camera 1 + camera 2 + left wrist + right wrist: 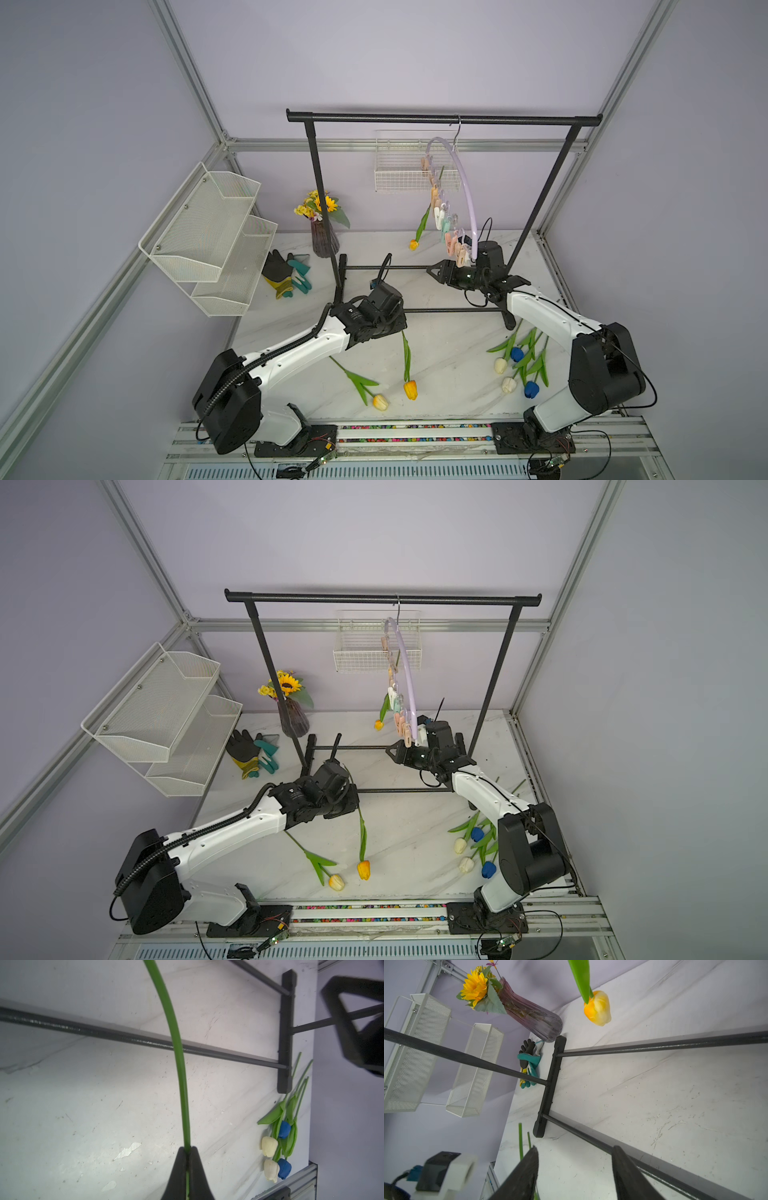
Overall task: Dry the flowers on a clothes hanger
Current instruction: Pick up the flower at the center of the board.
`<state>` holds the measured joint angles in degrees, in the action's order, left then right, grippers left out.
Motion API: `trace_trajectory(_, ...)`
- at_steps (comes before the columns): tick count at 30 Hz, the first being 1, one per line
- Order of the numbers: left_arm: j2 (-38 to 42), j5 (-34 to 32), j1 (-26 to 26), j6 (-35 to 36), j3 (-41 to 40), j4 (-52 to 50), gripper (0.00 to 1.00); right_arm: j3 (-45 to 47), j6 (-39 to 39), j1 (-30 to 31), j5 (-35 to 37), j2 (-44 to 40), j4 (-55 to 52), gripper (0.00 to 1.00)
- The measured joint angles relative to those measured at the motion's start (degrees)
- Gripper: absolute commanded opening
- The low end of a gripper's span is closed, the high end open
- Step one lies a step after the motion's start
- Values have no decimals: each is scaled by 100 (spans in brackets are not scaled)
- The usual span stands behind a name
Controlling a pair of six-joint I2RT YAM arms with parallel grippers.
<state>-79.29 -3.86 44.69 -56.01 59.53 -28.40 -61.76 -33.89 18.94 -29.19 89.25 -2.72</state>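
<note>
The stem end of the orange tulip should stay free for clipping to the hanger (465, 187), so my right gripper should next grab the tulip's green stem, with its head hanging down.
My left gripper (188, 1149) is shut on the green stem (180, 1064) of an orange tulip. In both top views its head (410, 390) (363, 870) hangs low toward the table's front. The lilac clothes hanger (465, 187) (407, 675) hangs tilted from the black rack bar (440, 119). One yellow tulip (413, 244) (598, 1008) dangles head down from its clips. My right gripper (432, 270) (574, 1148) stands open and empty below the hanger's lower end. A pale yellow tulip (380, 402) lies on the table, and several white and blue tulips (519, 365) (278, 1147) lie beside the right arm.
The rack's base bars (415, 268) cross the table between the arms. A purple vase of sunflowers (324, 239) and garden gloves (286, 274) sit at the back left. A white mesh shelf (208, 237) hangs on the left wall, a wire basket (399, 178) on the back wall.
</note>
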Motion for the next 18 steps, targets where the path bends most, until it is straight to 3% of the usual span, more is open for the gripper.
trace_trajectory(9,175,223,-247,1847,-39,1427,0,549,-452,-4,-1228,-238,1222,49)
trace_trajectory(18,356,1353,-579,2887,-354,2822,0,944,-892,-4,-2227,-249,2704,46)
